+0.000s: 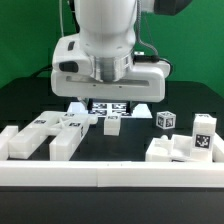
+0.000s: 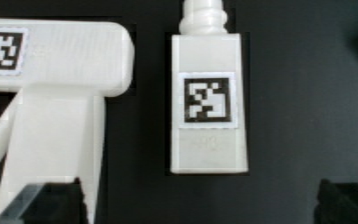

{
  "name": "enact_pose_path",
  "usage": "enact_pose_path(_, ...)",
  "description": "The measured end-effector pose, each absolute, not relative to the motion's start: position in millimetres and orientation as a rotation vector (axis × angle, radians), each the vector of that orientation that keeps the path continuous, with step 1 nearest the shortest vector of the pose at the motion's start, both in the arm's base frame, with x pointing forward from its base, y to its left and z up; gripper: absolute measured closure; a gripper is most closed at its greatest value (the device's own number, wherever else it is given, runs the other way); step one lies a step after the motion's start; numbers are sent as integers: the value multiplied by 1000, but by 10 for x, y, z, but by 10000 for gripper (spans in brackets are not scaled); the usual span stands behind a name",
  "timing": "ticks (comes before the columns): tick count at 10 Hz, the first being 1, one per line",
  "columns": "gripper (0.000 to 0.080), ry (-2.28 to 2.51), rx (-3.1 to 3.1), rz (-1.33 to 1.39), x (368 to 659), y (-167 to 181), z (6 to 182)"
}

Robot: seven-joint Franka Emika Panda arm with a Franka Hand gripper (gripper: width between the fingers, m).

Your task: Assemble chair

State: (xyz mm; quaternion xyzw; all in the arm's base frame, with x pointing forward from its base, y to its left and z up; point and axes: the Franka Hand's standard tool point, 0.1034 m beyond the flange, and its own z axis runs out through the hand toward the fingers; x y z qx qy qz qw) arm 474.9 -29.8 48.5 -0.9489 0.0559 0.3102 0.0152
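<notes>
My gripper should first lower about 4 cm and move about 2 cm toward the white post's plain end [image 2: 210, 160], then close on that end, because my fingers stop short of the white post and it's too early to grip.
The chair is loose white parts with black-and-white tags on the black table. In the wrist view a short white post [image 2: 206, 100] with a peg at one end lies flat, beside a larger framed white part [image 2: 51, 95]. My gripper [image 2: 197, 205] is open and empty, and its dark fingertips [image 2: 43, 200] stand wide apart above the table near the post's plain end. In the exterior view the gripper [image 1: 108, 92] hangs over the post [image 1: 112, 125] at mid-table. More parts lie at the exterior view's left [image 1: 40, 135] and right [image 1: 185, 148].
The marker board [image 1: 135, 104] lies behind the post under the arm. A small tagged cube [image 1: 166, 120] and an upright tagged block [image 1: 203, 126] stand at the exterior view's right. A white border rail [image 1: 110, 176] runs along the front edge.
</notes>
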Motion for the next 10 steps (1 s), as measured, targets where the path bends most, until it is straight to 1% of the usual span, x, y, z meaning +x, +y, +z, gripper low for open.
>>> enact_pose_path(1, 150, 167, -2927, 1040, 4714, -284, 444)
enact_pose_path(3, 150, 158, -2843, 1246, 4640, -254, 416)
enact_pose_path(4, 150, 141, -2824, 1293, 4658, -234, 369)
enact_pose_path(5, 150, 128, -2836, 1272, 4685, -211, 345)
enact_pose_path(8, 150, 126, -2835, 1278, 4668, -208, 312)
enact_pose_path(10, 150, 122, -2839, 1270, 4637, -206, 257)
